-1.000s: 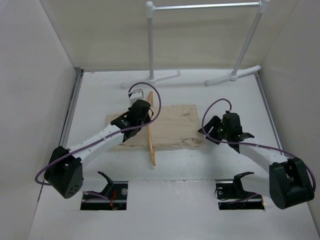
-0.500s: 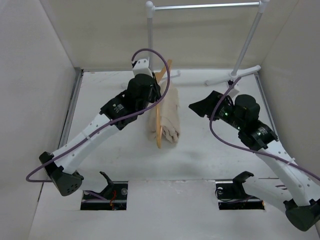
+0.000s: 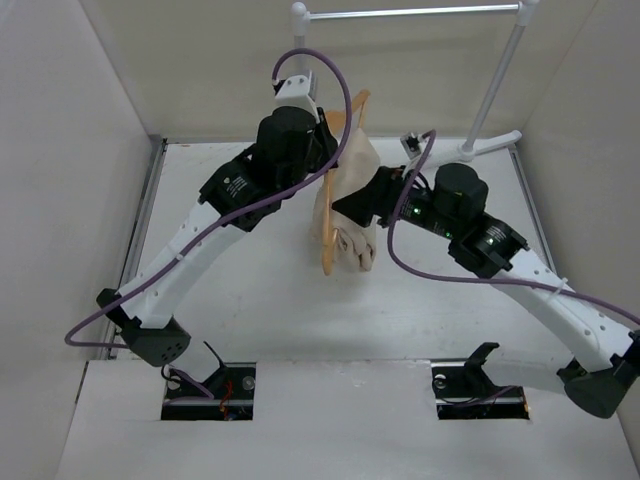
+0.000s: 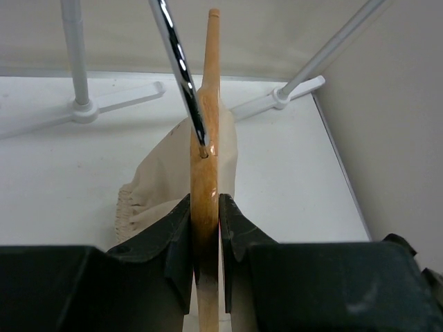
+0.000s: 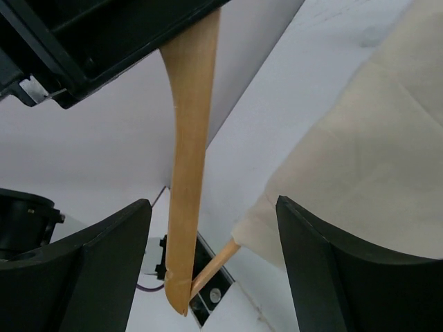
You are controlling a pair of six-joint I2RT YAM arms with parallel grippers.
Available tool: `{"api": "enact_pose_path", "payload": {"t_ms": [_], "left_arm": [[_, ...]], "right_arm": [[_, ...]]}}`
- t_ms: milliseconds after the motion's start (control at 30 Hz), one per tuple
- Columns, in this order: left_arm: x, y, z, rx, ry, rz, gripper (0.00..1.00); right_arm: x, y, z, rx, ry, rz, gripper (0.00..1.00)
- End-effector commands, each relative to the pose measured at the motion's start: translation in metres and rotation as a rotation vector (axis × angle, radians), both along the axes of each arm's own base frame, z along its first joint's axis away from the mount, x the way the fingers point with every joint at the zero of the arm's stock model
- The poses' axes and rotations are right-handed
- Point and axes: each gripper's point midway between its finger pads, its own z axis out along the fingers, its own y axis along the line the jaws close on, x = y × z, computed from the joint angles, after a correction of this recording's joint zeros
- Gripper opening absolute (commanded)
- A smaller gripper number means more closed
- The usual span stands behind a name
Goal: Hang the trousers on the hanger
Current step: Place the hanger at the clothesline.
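Note:
My right gripper has the hanger's lower arm between but beyond its fingers, so it would miss if it closed now. It needs to move toward the arm first, then close.
The wooden hanger [image 3: 328,232] hangs in the air above the table, with the beige trousers [image 3: 352,205] draped over its crossbar. My left gripper [image 3: 322,130] is shut on the hanger's top, near its metal hook [image 4: 181,69]; the wood [image 4: 205,180] shows pinched between the jaws. My right gripper [image 3: 368,198] is open beside the hanging cloth. In the right wrist view the hanger's arm [image 5: 188,159] and crossbar end [image 5: 211,266] lie between its spread fingers [image 5: 111,270], with the trousers [image 5: 367,159] to the right.
The white garment rail [image 3: 410,12] stands at the back, its posts [image 3: 302,85] and feet [image 3: 465,152] on the table. White walls close in the left and right sides. Two dark recesses [image 3: 210,385] sit at the near edge.
My left arm lifted the hanger with the trousers off the table and carried it up and back toward the rail. My right arm rose and moved left to the hanging cloth.

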Motion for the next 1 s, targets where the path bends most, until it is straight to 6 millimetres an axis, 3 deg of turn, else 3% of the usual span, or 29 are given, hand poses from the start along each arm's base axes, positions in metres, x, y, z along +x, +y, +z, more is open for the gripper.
{"api": "enact_pose_path", "payload": {"t_ms": [0,200,300,433,533,600,800,867,900,933,967], "left_arm": [[-0.004,-0.009,0.041,-0.093,-0.082,-0.035,0.0],[0.0,-0.019,0.029,-0.075,-0.064,-0.043,0.0],[0.005,-0.02,0.022,-0.067,-0.057,-0.036,0.0],[0.014,-0.02,0.014,-0.062,-0.054,-0.02,0.0],[0.022,-0.018,0.009,-0.06,-0.05,-0.004,0.01],[0.023,-0.019,0.009,-0.066,-0.054,-0.005,0.09],[0.019,-0.015,0.028,-0.137,-0.121,-0.005,0.48],[0.014,-0.008,0.039,-0.166,-0.15,-0.007,0.52],[0.012,-0.004,0.044,-0.179,-0.163,-0.003,0.58],[0.008,0.001,0.051,-0.199,-0.185,-0.008,0.73],[0.005,0.004,0.054,-0.21,-0.197,-0.013,0.77]], "right_arm": [[-0.005,0.017,0.027,0.046,-0.088,0.06,0.79],[-0.011,0.049,-0.003,0.017,-0.029,0.141,0.76],[-0.013,0.057,-0.016,0.016,-0.004,0.146,0.67],[-0.009,0.06,-0.033,0.024,0.066,0.118,0.36],[-0.01,0.055,-0.018,0.088,0.054,0.096,0.2],[-0.009,0.051,-0.005,0.144,0.054,0.087,0.17],[0.021,0.029,0.033,0.274,0.052,0.039,0.12],[0.031,0.023,0.044,0.303,0.042,0.025,0.12],[0.037,0.02,0.047,0.308,0.035,0.012,0.12],[0.044,0.017,0.051,0.31,0.03,-0.001,0.11],[0.049,0.015,0.052,0.309,0.027,-0.01,0.11]]}}
